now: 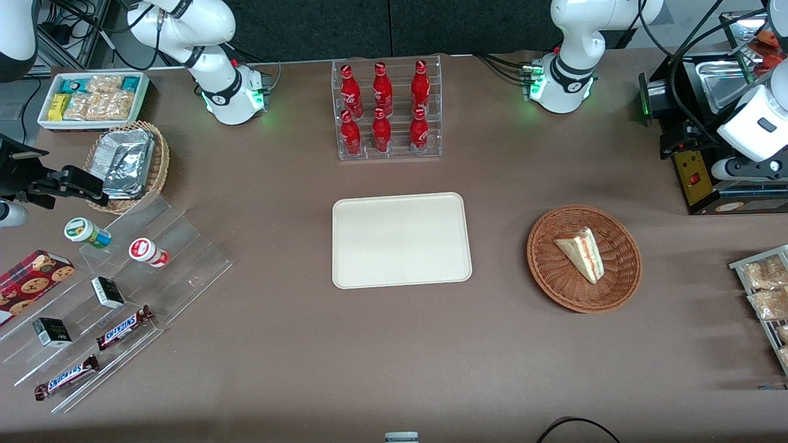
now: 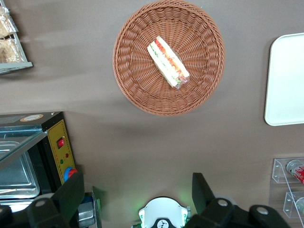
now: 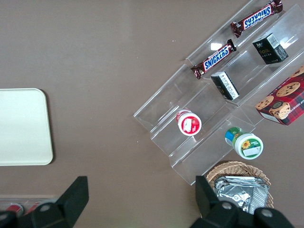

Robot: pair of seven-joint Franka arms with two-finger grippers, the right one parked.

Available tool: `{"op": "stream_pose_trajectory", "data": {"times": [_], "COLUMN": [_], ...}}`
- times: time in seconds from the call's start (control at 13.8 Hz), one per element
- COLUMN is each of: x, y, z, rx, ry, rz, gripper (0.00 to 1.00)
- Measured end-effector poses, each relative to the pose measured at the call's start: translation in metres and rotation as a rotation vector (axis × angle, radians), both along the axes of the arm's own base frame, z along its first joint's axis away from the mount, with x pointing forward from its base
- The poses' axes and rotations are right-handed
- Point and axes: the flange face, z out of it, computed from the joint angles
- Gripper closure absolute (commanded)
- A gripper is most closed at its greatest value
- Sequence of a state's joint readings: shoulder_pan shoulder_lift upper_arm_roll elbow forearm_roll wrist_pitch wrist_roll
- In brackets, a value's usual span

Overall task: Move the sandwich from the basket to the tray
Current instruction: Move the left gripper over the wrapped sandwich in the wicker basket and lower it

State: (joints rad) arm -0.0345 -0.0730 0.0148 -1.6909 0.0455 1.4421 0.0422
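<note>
My left gripper should next grab the sandwich by its wrapped end (image 2: 180, 81), to place it on the cream tray.
The sandwich (image 1: 582, 251), a pale bread wedge with red and green filling, lies in the round reddish-brown wicker basket (image 1: 622, 280). Both also show in the left wrist view, the sandwich (image 2: 168, 62) in the middle of the basket (image 2: 137, 76). The cream tray (image 1: 401, 240) lies flat beside the basket, toward the parked arm's end, with nothing on it; one edge of the tray (image 2: 285, 80) shows in the left wrist view. My left gripper (image 1: 675, 143) hangs high above the table, farther from the front camera than the basket. The gripper (image 2: 137, 190) is open and empty.
A black appliance with a yellow panel (image 1: 702, 172) stands under the gripper near the working arm's end. A clear rack of red bottles (image 1: 386, 111) stands farther from the front camera than the tray. Packets on a rack (image 1: 763, 289) lie beside the basket.
</note>
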Motion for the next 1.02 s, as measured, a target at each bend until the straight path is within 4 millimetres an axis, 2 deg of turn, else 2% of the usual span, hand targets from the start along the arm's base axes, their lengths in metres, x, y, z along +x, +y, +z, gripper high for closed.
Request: {"op": "stream_pose_trajectory", "data": {"times": [0.29,0.44,0.51,0.65,1.02], "x": [0.003,0.008,0.013,0.021,0.02], "y": [0.001,0.001,0.001,0.001,-0.001], "z": [-0.005,-0.018,-0.03,-0.067,-0.156], "rx": [0.001,0.002,0.004,0.012,0.036], "ry": [0.01,0.027,0.024,0.011,-0.029], "rz": [0.001,0.001,0.008,0.054,0.278], "gripper": [0.0,0.0,0.0,0.0,0.0]}}
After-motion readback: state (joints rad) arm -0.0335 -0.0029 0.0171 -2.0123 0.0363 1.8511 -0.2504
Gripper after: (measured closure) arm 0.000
